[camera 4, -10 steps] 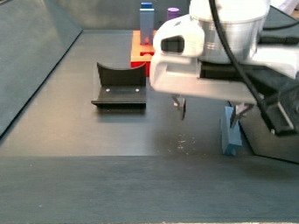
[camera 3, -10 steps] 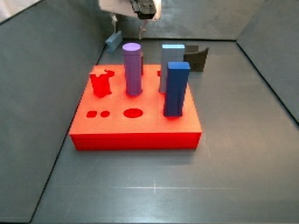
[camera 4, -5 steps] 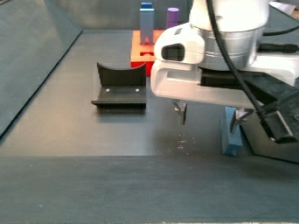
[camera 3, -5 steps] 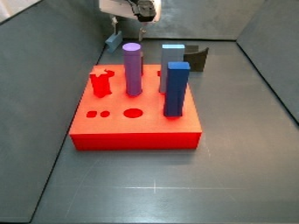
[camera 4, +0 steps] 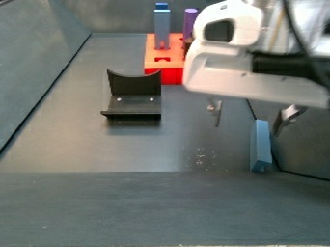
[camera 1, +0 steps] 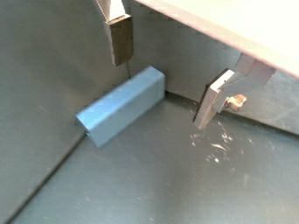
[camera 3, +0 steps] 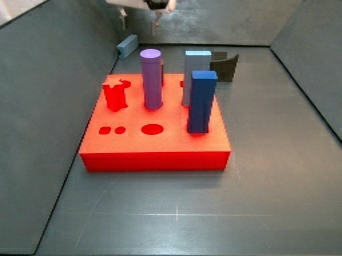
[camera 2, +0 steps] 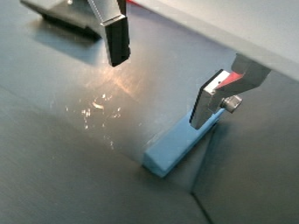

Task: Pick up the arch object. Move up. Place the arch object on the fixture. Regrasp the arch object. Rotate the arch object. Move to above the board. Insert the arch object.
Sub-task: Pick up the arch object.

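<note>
The robot's gripper will next grab the light blue arch object by its end by the back wall (camera 3: 131,39) (camera 1: 145,82), so that it can put the arch object on the fixture.
The arch object (camera 4: 261,145), a slim pale grey-blue block, lies on the grey floor right against a side wall, as both wrist views show (camera 1: 121,107) (camera 2: 181,144). My gripper (camera 4: 252,118) hangs open just above it with nothing between the fingers. In the wrist views the gripper (camera 1: 163,93) (camera 2: 158,93) has one finger (camera 2: 211,101) over the block's end and the other out over bare floor. The fixture (camera 4: 131,95), a dark bracket, stands apart on the floor. The red board (camera 3: 154,140) is farther off.
On the board stand a purple round peg (camera 3: 152,78), a dark blue square peg (camera 3: 201,100), a light-blue square peg (camera 3: 197,62) and a small red piece (camera 3: 116,96). Grey walls close in the floor, and one rises right beside the arch object.
The gripper has shifted sideways towards the wall and risen a little, so its open fingers now stand over the arch object. The arch object has moved slightly towards the wall.
</note>
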